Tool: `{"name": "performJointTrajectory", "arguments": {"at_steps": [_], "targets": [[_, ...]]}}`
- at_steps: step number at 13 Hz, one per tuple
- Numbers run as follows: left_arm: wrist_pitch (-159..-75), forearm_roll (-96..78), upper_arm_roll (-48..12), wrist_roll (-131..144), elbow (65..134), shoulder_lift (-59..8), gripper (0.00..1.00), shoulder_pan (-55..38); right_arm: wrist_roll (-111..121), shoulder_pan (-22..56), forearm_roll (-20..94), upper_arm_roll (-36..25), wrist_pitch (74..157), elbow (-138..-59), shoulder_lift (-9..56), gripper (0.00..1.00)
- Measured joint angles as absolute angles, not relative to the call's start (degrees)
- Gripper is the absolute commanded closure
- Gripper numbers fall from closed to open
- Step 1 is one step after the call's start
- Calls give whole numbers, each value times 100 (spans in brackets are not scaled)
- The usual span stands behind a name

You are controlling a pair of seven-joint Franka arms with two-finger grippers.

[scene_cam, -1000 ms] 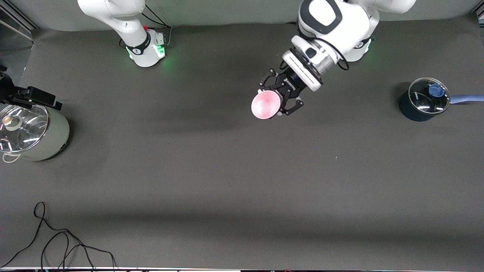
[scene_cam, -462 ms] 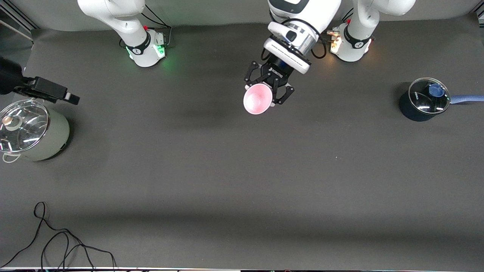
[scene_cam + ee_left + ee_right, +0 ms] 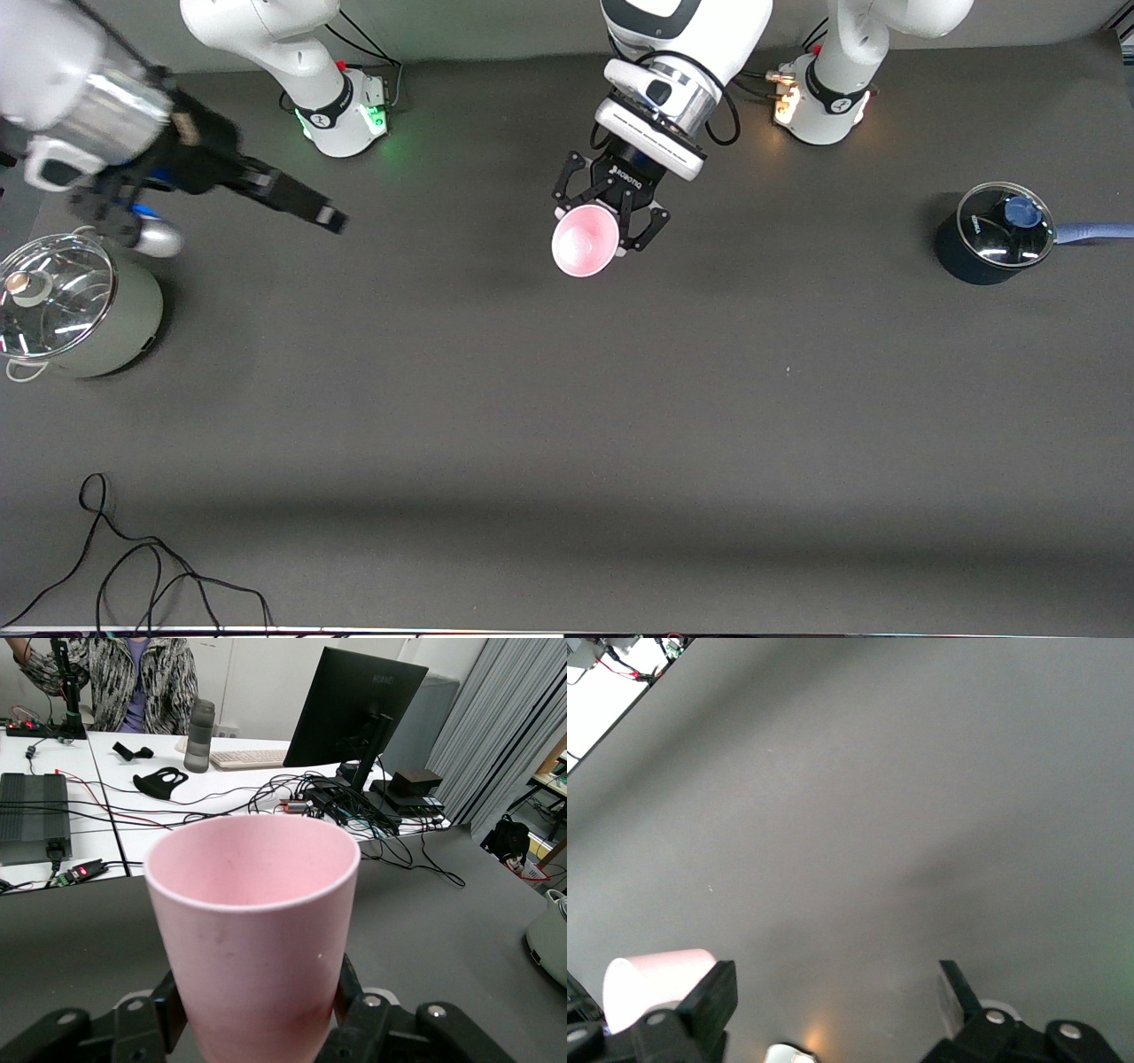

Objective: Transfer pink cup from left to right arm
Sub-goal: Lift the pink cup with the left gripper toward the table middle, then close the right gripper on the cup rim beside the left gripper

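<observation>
The pink cup's lower body is already covered by my left gripper's fingers. My right gripper should grab the cup by its free rim next.
The pink cup is held by its lower body in my left gripper, up in the air over the middle of the table near the robots' bases. Its open mouth faces the front camera. In the left wrist view the cup fills the middle, and the black fingers of the left gripper press on both its sides. My right gripper hangs open and empty over the table toward the right arm's end, apart from the cup. In the right wrist view the right gripper stands wide open, and the cup shows beside one finger.
A pale grey-green pot with a glass lid stands at the right arm's end of the table. A dark blue pot with a glass lid and a blue handle stands at the left arm's end. A black cable lies near the front edge.
My left gripper has carried the pink cup toward the right arm's end. My right arm has swung in from its end of the table toward the cup, gripper open.
</observation>
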State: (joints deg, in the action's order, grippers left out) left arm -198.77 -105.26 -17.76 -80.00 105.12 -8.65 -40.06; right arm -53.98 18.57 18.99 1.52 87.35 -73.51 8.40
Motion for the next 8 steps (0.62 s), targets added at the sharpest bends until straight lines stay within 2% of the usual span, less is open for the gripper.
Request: {"name": "performJointTrajectory", "arguments": {"at_steps": [5, 8], "targets": [[-19892, -10512, -1756, -8000, 10505, -868, 55, -4006, -7039, 3111, 1275, 153, 9423, -6353, 1823, 0], [-19901, -10469, -1751, -8000, 10504, -872, 55, -4006, -7251, 3556, 1024, 149, 9903, -6125, 2120, 0]]}}
